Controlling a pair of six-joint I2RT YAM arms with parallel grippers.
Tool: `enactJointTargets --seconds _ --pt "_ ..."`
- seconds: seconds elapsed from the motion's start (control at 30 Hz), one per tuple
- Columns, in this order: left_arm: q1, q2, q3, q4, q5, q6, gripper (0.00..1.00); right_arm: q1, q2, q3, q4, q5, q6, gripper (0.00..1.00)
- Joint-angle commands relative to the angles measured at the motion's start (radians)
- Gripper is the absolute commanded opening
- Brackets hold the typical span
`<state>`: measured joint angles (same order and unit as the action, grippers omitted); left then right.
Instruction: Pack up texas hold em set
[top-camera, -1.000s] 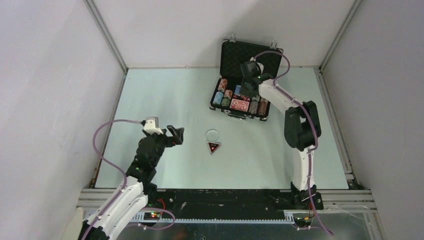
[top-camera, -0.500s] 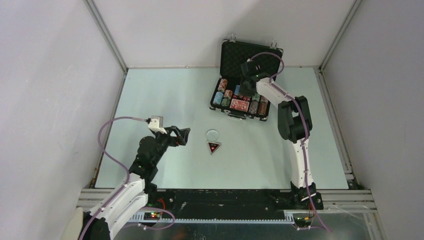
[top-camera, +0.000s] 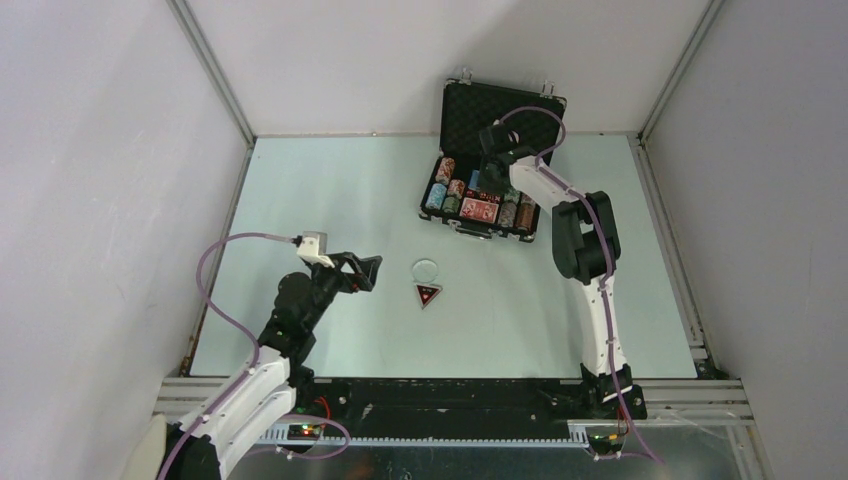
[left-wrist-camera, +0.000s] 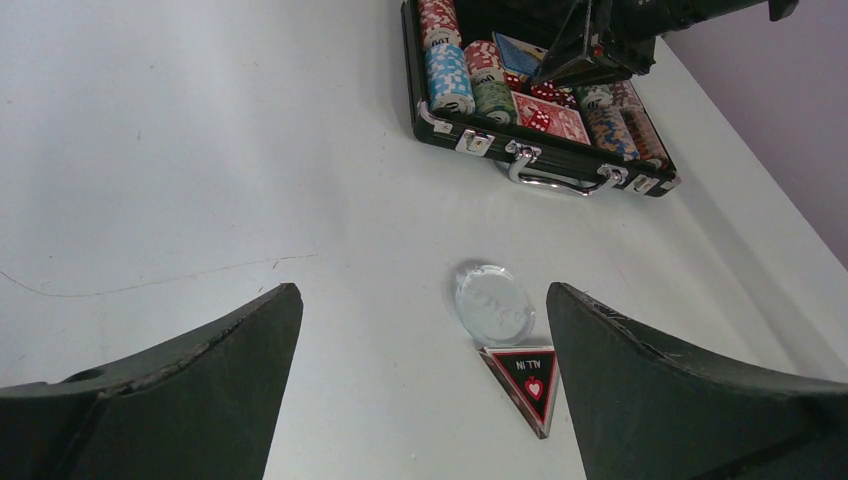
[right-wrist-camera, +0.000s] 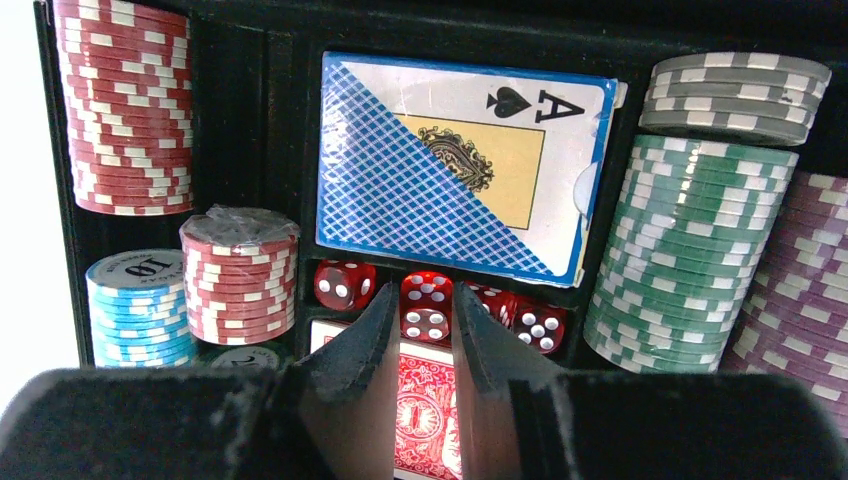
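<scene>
The robot's right gripper should open, because the red die (right-wrist-camera: 427, 310) is in the dice row between its neighbours and would come to rest in place.
The black briefcase (top-camera: 478, 230) lies open at the table's far side with its lid (top-camera: 470, 105) up against the back wall. Striped chip stacks (right-wrist-camera: 690, 260), a blue card deck (right-wrist-camera: 460, 165), a red deck (right-wrist-camera: 425, 410) and red dice (right-wrist-camera: 345, 283) fill it. My right gripper (right-wrist-camera: 426, 292) hangs over the dice row, its narrow jaws shut on one red die (right-wrist-camera: 427, 310). My left gripper (left-wrist-camera: 420, 295) is wide open well above the table. Ahead of it lie a clear round token (left-wrist-camera: 493, 303) and a black triangular token (left-wrist-camera: 527, 380), both loose.
The case's silver handle (left-wrist-camera: 553, 182) and latches face the arms. Grey walls stand close on the left, right and back. The two tokens (top-camera: 427, 282) lie mid-table between the arms.
The right gripper has dropped lower into the case. The left gripper has moved slightly right toward the tokens. Both openings are unchanged.
</scene>
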<state>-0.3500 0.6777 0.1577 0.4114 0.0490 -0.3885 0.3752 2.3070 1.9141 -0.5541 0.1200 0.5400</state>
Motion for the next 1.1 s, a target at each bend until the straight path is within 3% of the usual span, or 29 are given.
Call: enactJointTargets --seconds 0.0,0.17,0.47,0.63,0.97,1.07 --pt "0.002 -0.002 0.016 0.038 -0.003 0.031 1.00 -0.002 0.025 0.044 -0.017 0.037 0.035 0.12" --pt "0.002 0.001 0.021 0.028 -0.008 0.033 1.00 -0.001 0.025 0.041 -0.032 0.047 0.041 0.16" --pt "0.002 -0.005 0.024 0.017 -0.012 0.038 1.00 0.013 0.016 0.047 -0.074 0.105 0.021 0.38" --pt "0.002 -0.003 0.027 0.014 -0.014 0.039 1.00 0.012 0.011 0.047 -0.075 0.093 0.016 0.43" --pt "0.002 -0.007 0.031 0.009 -0.015 0.043 1.00 0.049 -0.090 0.043 -0.082 0.137 -0.039 0.43" --pt "0.001 -0.015 0.030 0.006 -0.014 0.042 1.00 0.072 -0.138 -0.002 -0.060 0.098 -0.064 0.49"
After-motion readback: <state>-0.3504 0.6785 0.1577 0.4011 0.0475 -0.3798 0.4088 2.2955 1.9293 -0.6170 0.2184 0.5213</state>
